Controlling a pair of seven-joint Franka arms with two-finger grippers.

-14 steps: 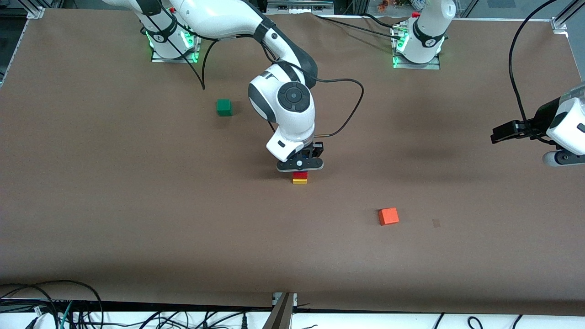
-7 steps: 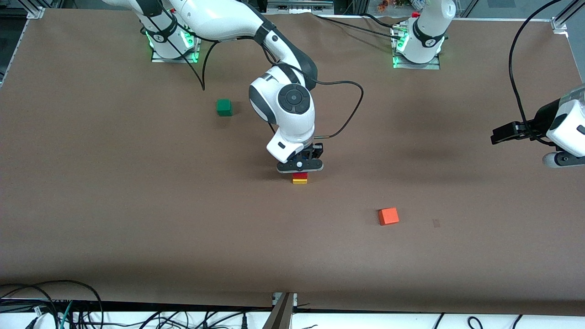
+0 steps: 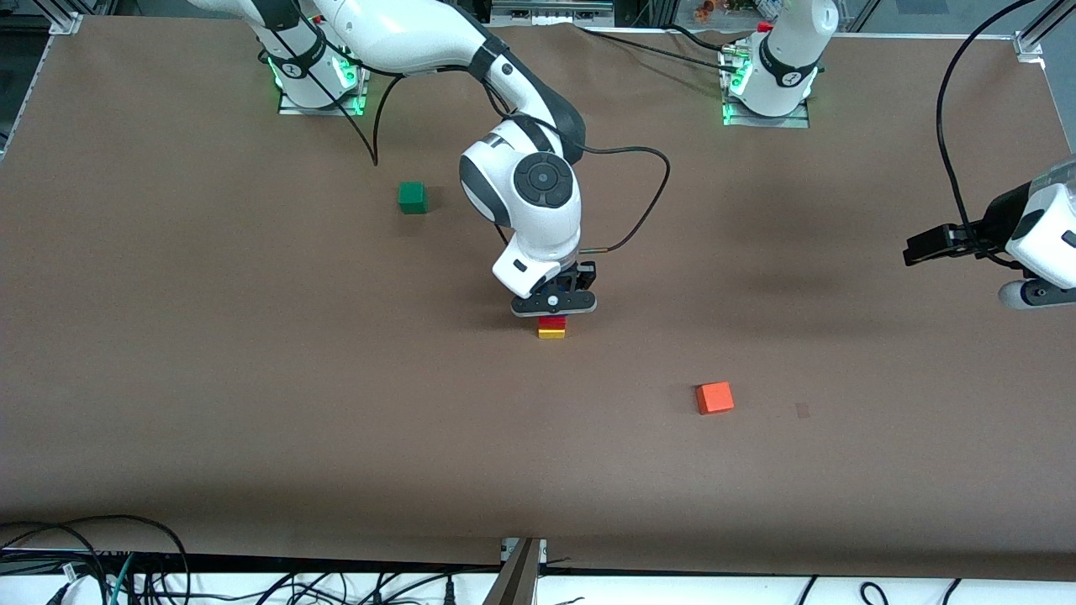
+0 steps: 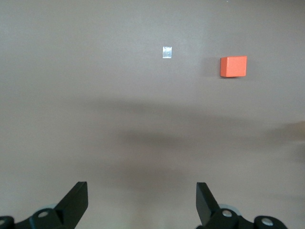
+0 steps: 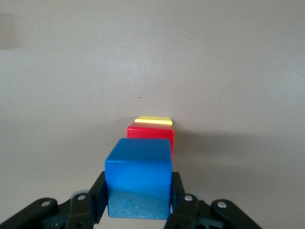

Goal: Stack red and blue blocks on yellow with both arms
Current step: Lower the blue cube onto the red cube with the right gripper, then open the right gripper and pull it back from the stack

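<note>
The blue block (image 5: 138,177) is over the red block (image 5: 150,131) in the right wrist view and would rest there, so it is time for my right gripper to let go.
The red block (image 3: 552,322) sits on the yellow block (image 3: 551,333) in the middle of the table. My right gripper (image 3: 554,304) hangs just over this stack; in the front view the blue block is hidden under it. In the right wrist view my right gripper (image 5: 138,194) is shut on the blue block (image 5: 139,179), held above the red block (image 5: 151,136) and the yellow block (image 5: 153,121). My left gripper (image 3: 925,245) waits in the air at the left arm's end of the table; in the left wrist view it (image 4: 142,202) is open and empty.
An orange cube (image 3: 714,397) lies nearer the front camera than the stack, toward the left arm's end; it also shows in the left wrist view (image 4: 233,66). A green cube (image 3: 412,197) lies toward the right arm's base. A small pale mark (image 4: 167,52) is on the table.
My right gripper has shifted very slightly over the stack. The left arm has not moved.
</note>
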